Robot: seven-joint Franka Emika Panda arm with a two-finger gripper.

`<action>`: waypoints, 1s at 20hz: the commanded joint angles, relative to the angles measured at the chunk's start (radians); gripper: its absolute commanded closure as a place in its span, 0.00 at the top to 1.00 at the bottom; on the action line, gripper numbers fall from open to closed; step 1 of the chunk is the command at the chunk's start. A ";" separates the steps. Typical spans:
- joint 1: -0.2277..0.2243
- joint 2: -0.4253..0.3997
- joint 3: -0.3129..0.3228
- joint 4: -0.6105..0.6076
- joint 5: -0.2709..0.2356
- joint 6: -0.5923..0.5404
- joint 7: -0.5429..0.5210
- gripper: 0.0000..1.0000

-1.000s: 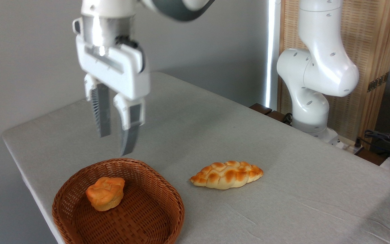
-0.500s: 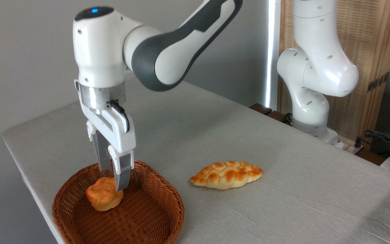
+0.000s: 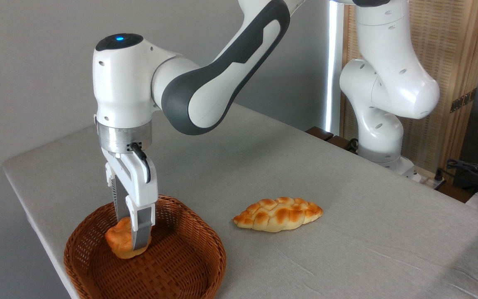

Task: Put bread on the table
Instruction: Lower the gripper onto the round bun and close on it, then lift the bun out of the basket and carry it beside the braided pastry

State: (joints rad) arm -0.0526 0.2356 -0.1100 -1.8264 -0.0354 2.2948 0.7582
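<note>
The small roll should be grabbed next by its browned top (image 3: 120, 235). My gripper should then put the roll from the wicker basket (image 3: 181, 265) on the tabletop.
The bread (image 3: 115, 243), a small orange-brown lumpy roll, lies inside the brown wicker basket (image 3: 181, 265) at the front left of the table (image 3: 347, 249). My gripper (image 3: 130, 234) points straight down into the basket, open, with its fingers (image 3: 140, 230) standing on either side of the bread. The nearer finger covers the right part of the roll; the far finger stands behind it. The bread rests on the basket floor. I cannot tell whether the pads touch it.
A longer braided golden loaf (image 3: 278, 214) lies on the grey cloth to the right of the basket. The arm's white base (image 3: 382, 124) stands at the far right edge, with cables (image 3: 471, 170) beyond it. The table's left edge runs close to the basket.
My gripper has come down from well above the basket and turned, so that its fingers now straddle the bread. Bread, basket and loaf have stayed in place.
</note>
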 commanded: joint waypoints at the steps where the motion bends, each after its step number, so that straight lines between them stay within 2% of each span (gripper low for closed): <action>1: -0.003 -0.005 0.006 -0.007 -0.001 0.023 0.023 0.42; 4: -0.003 -0.005 0.006 -0.007 -0.006 0.026 0.023 0.39; 13: 0.000 -0.024 0.012 0.001 -0.015 0.026 0.013 0.40; 17: 0.005 -0.125 0.023 0.002 -0.030 0.009 -0.025 0.40; 20: 0.019 -0.217 0.052 -0.001 -0.072 -0.136 -0.071 0.40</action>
State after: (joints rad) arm -0.0419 0.1296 -0.0887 -1.8040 -0.0644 2.2889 0.7200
